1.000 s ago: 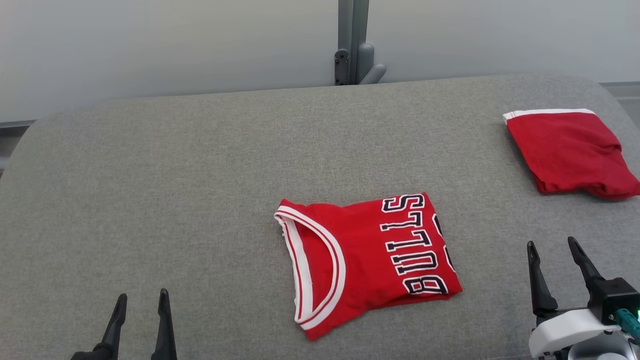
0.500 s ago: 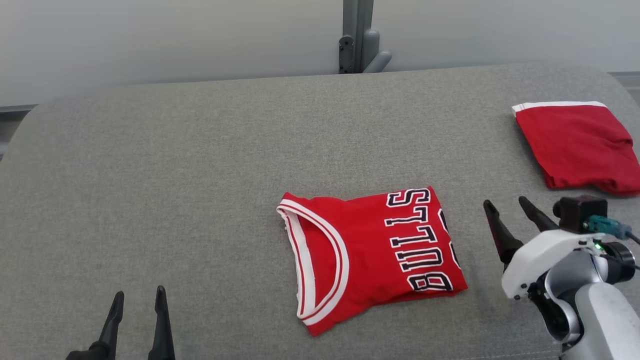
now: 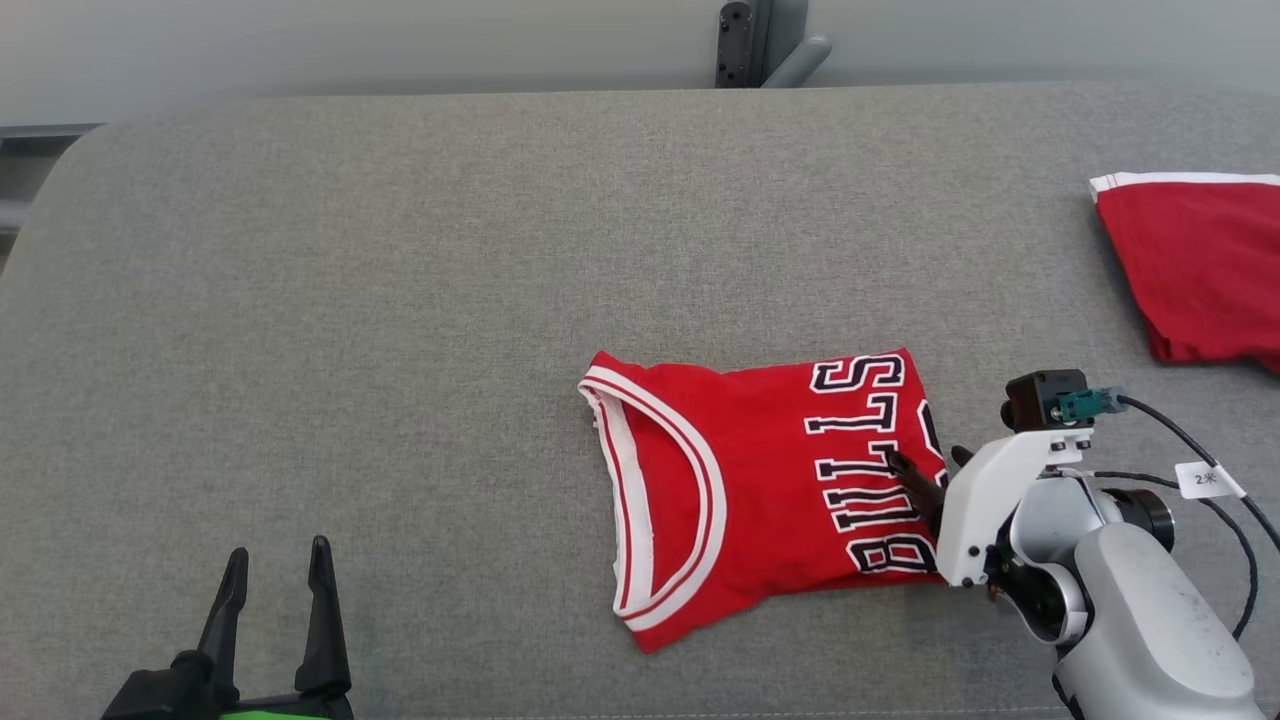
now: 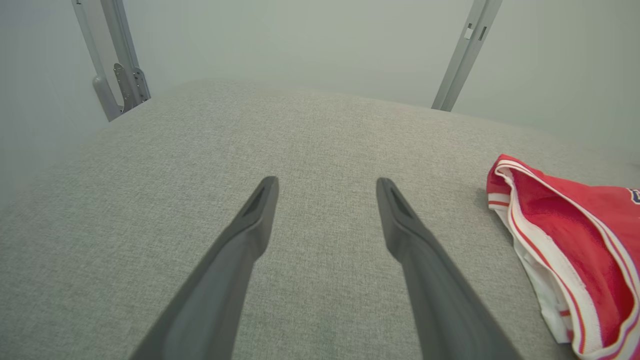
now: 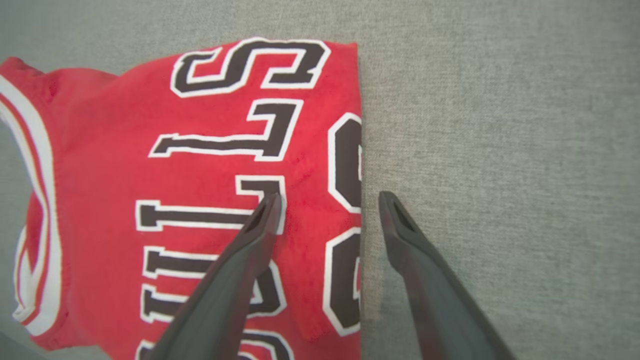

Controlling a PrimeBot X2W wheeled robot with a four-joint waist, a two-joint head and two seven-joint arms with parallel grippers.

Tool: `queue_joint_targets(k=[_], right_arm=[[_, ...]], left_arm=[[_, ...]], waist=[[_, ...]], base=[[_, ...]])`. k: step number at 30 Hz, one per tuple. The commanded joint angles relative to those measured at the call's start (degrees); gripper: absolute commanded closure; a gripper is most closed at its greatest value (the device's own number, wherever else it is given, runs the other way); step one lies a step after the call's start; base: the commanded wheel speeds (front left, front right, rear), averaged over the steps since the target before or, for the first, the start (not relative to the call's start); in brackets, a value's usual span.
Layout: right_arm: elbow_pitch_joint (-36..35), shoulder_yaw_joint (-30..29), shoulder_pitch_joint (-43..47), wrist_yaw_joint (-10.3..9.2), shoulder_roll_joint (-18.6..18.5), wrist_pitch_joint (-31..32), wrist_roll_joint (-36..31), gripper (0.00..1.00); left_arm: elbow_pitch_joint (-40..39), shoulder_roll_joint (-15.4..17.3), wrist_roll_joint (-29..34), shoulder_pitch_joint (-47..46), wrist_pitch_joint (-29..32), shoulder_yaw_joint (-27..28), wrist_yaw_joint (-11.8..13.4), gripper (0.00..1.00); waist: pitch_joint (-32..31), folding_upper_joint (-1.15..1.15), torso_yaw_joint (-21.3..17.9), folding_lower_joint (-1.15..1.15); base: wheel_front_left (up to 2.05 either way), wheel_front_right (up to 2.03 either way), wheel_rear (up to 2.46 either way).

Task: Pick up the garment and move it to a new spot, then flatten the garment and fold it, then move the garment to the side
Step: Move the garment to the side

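Observation:
The folded jersey needs to move to the side, so my right gripper should take hold of it by its lettered edge (image 3: 926, 444) (image 5: 345, 219) next.
The garment (image 3: 760, 480) is a red jersey with white trim and black lettering, lying folded on the grey padded surface (image 3: 400, 280). My right gripper (image 3: 925, 460) is open and points down at the jersey's right edge. In the right wrist view one finger of the right gripper (image 5: 330, 200) is over the garment (image 5: 200, 150) and the other is over bare fabric beside it. My left gripper (image 3: 279, 552) stands open at the lower left, apart from the jersey. In the left wrist view the left gripper (image 4: 327, 182) holds nothing, and the garment's (image 4: 575, 235) neckline lies to its right.
A second folded red cloth (image 3: 1200, 270) with a white band lies at the far right. A grey metal post (image 3: 760, 40) stands behind the surface's far edge. The surface's left corner (image 3: 60, 170) is rounded.
My right arm has swung left and tipped down, bringing its open fingers over the jersey's right edge. The head view has shifted. The left gripper has stayed put.

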Motion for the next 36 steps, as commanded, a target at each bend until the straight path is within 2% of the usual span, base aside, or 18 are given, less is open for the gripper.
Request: queue_joint_targets(k=[1, 8, 9, 10, 11, 17, 26, 31, 36], right_arm=[[1.1, 0.4, -1.0, -0.01, 0.3, -0.3, -0.1, 0.00], [9.3, 1.5, -4.6, -0.02, 1.8, -1.9, 0.2, 0.00], [10.1, 1.7, -5.0, -0.02, 1.9, -2.1, 0.4, 0.09], [10.8, 1.7, -5.4, -0.02, 1.9, -2.7, 0.6, 0.64], [11.3, 1.7, -5.8, -0.02, 2.1, -3.2, 1.1, 1.00], [11.1, 2.7, -8.4, -0.04, 1.4, -5.5, 5.0, 1.00], [8.7, 3.6, -15.5, -0.05, -4.5, -9.6, 4.9, 1.00], [8.6, 1.8, -21.4, -0.04, -6.8, -10.6, 4.2, 1.00], [10.6, -2.8, -27.8, -0.04, -8.6, -11.6, 2.7, 1.00]], left_arm=[[0.2, 0.1, 0.0, -0.8, 0.0, 0.1, -0.2, 0.00], [0.2, 0.1, -0.1, -1.8, 0.0, -0.1, -0.2, 0.00], [0.1, 0.1, -0.2, -1.8, 0.0, -0.1, -0.2, 0.00], [0.0, 0.1, -0.2, -1.8, 0.0, -0.1, -0.2, 0.00], [-0.1, 0.1, -0.2, -1.8, 0.0, 0.0, -0.2, 0.00], [-0.5, 0.1, 0.0, -0.5, 0.0, 0.6, -0.2, 0.00], [-1.6, 0.1, -0.3, -2.8, 0.0, -0.5, -0.2, 0.00], [-2.1, 0.1, 0.2, -4.4, 0.0, -1.1, -0.2, 0.00], [-2.0, 0.2, 0.6, -6.2, 0.0, -2.1, -0.2, 0.00]], waist=[[0.5, 0.00, 0.3, 0.00], [0.9, 0.00, 0.1, 0.00], [1.0, 0.00, 0.1, 0.00], [1.0, 0.00, 0.0, 0.00], [1.1, 0.00, -0.2, 0.00], [0.9, 0.00, -3.2, 0.00], [3.3, 0.00, -8.9, 0.00], [5.8, 0.00, -9.8, 0.00], [8.6, 0.00, -9.7, 0.00]], base=[[0.00, 0.00, 0.00], [0.00, 0.00, 0.00], [0.00, 0.00, 0.00], [0.00, 0.00, 0.00], [0.00, 0.00, 0.00], [0.00, 0.00, 0.00], [0.00, 0.00, 0.00], [0.00, 0.00, 0.00], [0.00, 0.00, 0.00]])
